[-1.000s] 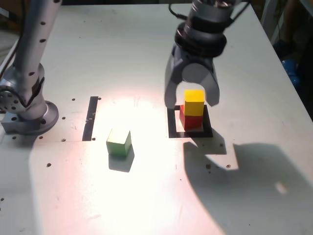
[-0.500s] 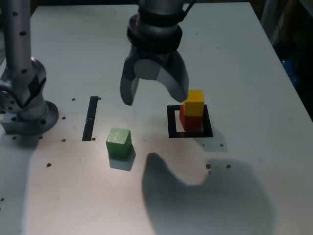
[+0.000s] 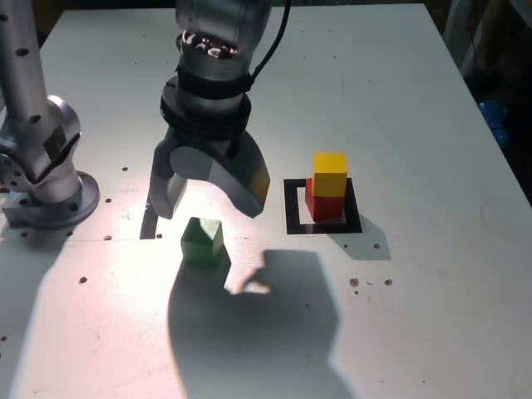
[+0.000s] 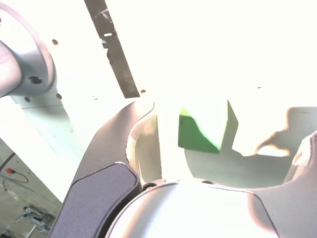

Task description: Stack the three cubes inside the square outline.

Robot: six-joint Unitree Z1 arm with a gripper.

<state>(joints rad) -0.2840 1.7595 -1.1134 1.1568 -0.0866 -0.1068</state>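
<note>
I will next grab the green cube point(image 3: 202, 240) by its opposite sides with my gripper, to put it on top of the stack inside the square outline.
The yellow cube point(image 3: 330, 174) sits on top of the red cube point(image 3: 320, 204), and that pair stands inside the black square outline point(image 3: 293, 208). The green cube point(image 3: 202, 240) rests alone on the table toward the exterior view's left. My gripper point(image 3: 212, 199) hovers just above and behind the green cube, jaws spread wide and empty. In the wrist view the green cube point(image 4: 203, 130) shows between the two fingers point(image 4: 106, 168), untouched and partly washed out by glare.
A straight black tape strip point(image 3: 155, 199) lies left of the green cube, also seen as the tape strip point(image 4: 114, 47) in the wrist view. The arm's grey base point(image 3: 46, 187) stands at the exterior view's left edge. The arm's shadow darkens the table's near side.
My gripper swung leftward from the stack to above the green cube. The stack and green cube stayed put.
</note>
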